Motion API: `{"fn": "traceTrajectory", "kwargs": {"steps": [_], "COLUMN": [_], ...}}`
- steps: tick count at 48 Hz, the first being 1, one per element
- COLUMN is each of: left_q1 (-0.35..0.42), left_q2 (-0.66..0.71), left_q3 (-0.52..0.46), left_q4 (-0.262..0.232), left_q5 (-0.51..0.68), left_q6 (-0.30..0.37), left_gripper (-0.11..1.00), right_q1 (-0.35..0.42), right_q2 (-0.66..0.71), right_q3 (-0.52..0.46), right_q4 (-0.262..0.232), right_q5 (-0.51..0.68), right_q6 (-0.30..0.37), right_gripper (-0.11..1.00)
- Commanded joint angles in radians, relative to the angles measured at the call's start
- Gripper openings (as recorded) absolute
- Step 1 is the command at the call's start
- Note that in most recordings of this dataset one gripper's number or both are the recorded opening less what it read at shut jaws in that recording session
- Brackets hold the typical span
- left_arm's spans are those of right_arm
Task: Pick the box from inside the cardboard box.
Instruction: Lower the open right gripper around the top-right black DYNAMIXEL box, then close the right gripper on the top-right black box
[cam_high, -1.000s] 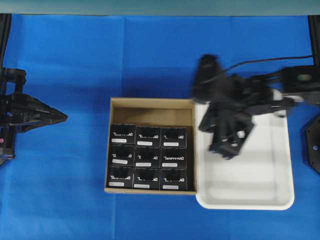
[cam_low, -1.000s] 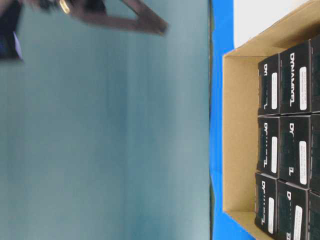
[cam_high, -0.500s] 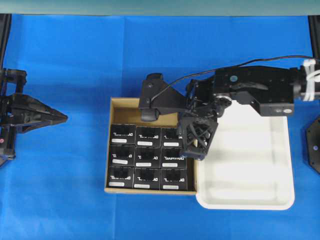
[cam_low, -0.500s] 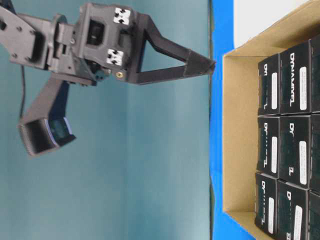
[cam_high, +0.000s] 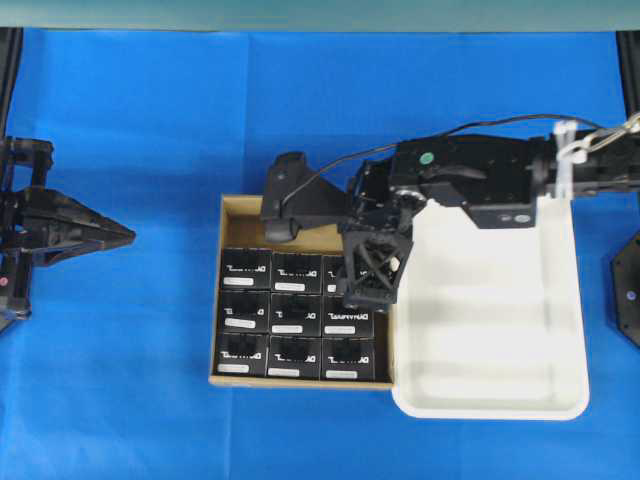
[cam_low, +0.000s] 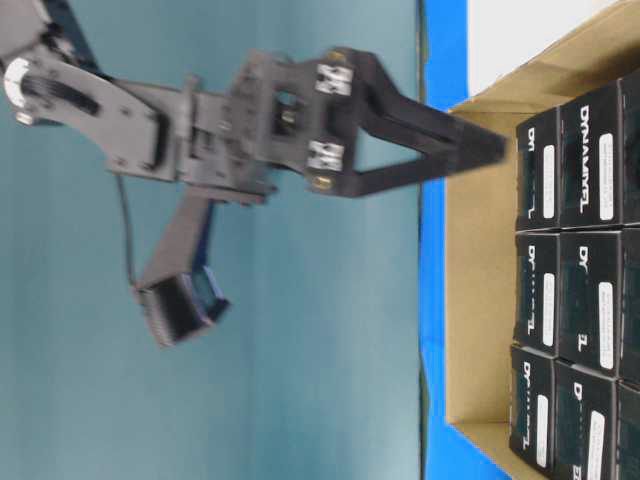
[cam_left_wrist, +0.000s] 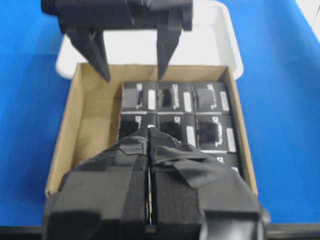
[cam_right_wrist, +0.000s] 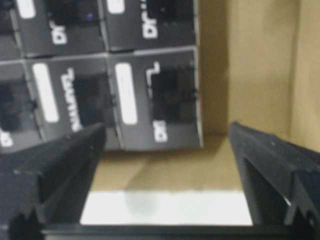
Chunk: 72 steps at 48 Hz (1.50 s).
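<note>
I should first lower my right gripper about 4 cm toward the black corner box, because the gripper's fingers stop short of it and would miss it if I closed them now.
Nine black boxes with white lettering fill a 3x3 grid in the brown cardboard box, with a bare strip along its back wall. My right gripper is open and empty, hovering over the back right corner of the grid. In the right wrist view the corner box lies just beyond my spread right gripper. The left wrist view shows the right gripper above the cardboard box's far wall. My left gripper is shut and empty, far left of the cardboard box.
A white plastic tray stands against the cardboard box's right side; my right arm reaches across its back part. The tray's rim shows in the right wrist view. Blue cloth covers the table.
My right arm has swung left from above the white tray to above the cardboard box's back right corner, and its fingers have come lower. The left arm has not moved.
</note>
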Motion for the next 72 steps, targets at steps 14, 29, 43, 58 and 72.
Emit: {"fn": "traceTrajectory", "kwargs": {"steps": [14,29,43,58,72], "left_q1": [-0.002,-0.002,-0.002,-0.002,-0.006], "left_q2": [0.003,0.003,0.003,0.003,0.003], "left_q3": [-0.026,-0.026,-0.026,-0.026,-0.026], "left_q4": [0.003,0.003,0.003,0.003,0.003], "left_q5": [-0.005,-0.008,-0.011,-0.011,-0.012], "left_q6": [-0.002,-0.002,-0.003,-0.003,-0.005], "left_gripper": [-0.05,-0.05,-0.05,-0.05,-0.05], "right_q1": [0.006,-0.003,-0.021,-0.012,-0.012], "right_q2": [0.054,0.057,0.057,0.081,0.106], "right_q3": [-0.009,-0.008,-0.009,-0.008,0.002], "right_q4": [0.000,0.000,0.000,0.000,0.000], "right_q5": [-0.055,-0.063,-0.064,-0.066,-0.127], "right_q6": [-0.054,-0.057,-0.091,-0.107,-0.107], "right_gripper": [0.98,0.98,0.98,0.98,0.97]}}
